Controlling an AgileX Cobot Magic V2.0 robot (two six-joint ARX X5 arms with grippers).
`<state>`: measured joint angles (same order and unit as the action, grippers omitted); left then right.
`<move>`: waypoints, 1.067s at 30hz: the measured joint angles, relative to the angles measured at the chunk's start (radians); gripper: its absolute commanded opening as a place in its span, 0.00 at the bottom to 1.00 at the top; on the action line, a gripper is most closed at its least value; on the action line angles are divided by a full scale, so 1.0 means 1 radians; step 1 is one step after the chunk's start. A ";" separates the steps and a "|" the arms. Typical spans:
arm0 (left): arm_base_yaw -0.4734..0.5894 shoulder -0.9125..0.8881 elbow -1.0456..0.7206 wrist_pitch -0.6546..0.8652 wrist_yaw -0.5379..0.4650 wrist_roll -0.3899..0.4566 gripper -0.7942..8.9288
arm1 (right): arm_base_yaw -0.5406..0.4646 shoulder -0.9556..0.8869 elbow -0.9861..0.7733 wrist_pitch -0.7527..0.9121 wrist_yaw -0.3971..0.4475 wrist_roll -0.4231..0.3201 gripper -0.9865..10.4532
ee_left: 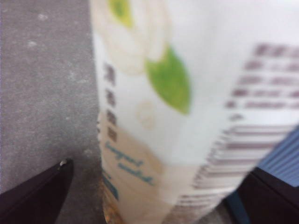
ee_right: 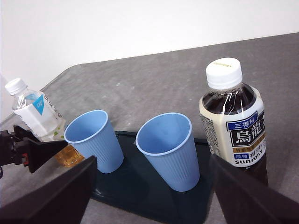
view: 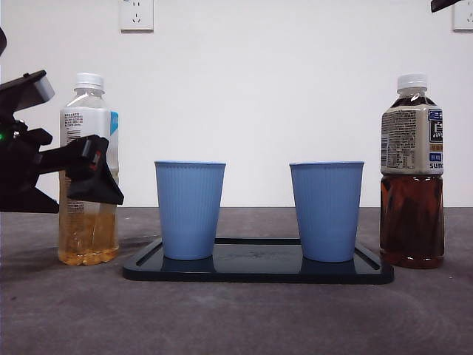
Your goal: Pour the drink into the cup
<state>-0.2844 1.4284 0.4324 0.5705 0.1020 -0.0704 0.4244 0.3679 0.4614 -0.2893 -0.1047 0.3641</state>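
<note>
I will grab the clear bottle by its labeled middle [view: 74, 185] with my left gripper next, so the clear bottle's capped opening [view: 89, 81] stays free to pour.
A pale bottle of yellow drink [view: 89, 126] with a white cap stands upright on the table, left of the tray. My left gripper [view: 100, 174] is open, with one jaw on each side of the bottle's label at mid height. In the left wrist view the bottle [ee_left: 187, 116] fills the space between the jaws of the left gripper [ee_left: 159, 168], with a gap at one jaw. Two empty blue cups [view: 189, 211] [view: 326, 211] stand on a dark tray [view: 259, 272]. My right gripper [ee_right: 153, 158] is open, high above the cups and empty.
A dark tea bottle [view: 412, 185] with a white cap stands upright to the right of the tray; it also shows in the right wrist view [ee_right: 232, 116]. A white wall with sockets [view: 137, 15] stands behind the grey table.
</note>
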 measured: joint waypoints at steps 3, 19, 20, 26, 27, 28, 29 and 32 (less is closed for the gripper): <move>0.000 0.021 0.000 0.019 0.000 0.001 0.65 | 0.000 0.000 0.000 0.000 0.000 0.000 0.42; -0.002 0.028 -0.001 0.055 0.001 0.009 0.31 | 0.000 0.000 0.000 -0.012 0.000 -0.001 0.42; -0.002 0.024 -0.001 0.049 0.001 0.014 0.30 | 0.000 0.000 0.000 -0.012 0.000 -0.001 0.42; -0.002 -0.040 -0.010 -0.030 -0.001 0.076 0.30 | 0.000 0.000 0.000 -0.012 0.000 -0.007 0.42; -0.002 -0.056 -0.010 -0.050 -0.003 0.088 0.30 | 0.000 0.000 0.000 -0.012 0.000 -0.008 0.42; -0.002 -0.070 -0.010 -0.069 -0.003 0.099 0.30 | 0.000 0.000 0.000 -0.012 0.000 -0.008 0.42; -0.002 -0.090 -0.010 -0.096 -0.003 0.113 0.30 | 0.000 0.000 0.000 -0.012 0.000 -0.008 0.42; -0.002 -0.145 0.013 -0.230 -0.029 0.165 0.30 | 0.000 0.000 0.000 -0.012 0.000 -0.008 0.42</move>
<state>-0.2863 1.2835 0.4450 0.3401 0.0731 0.0948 0.4244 0.3679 0.4614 -0.3016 -0.1047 0.3557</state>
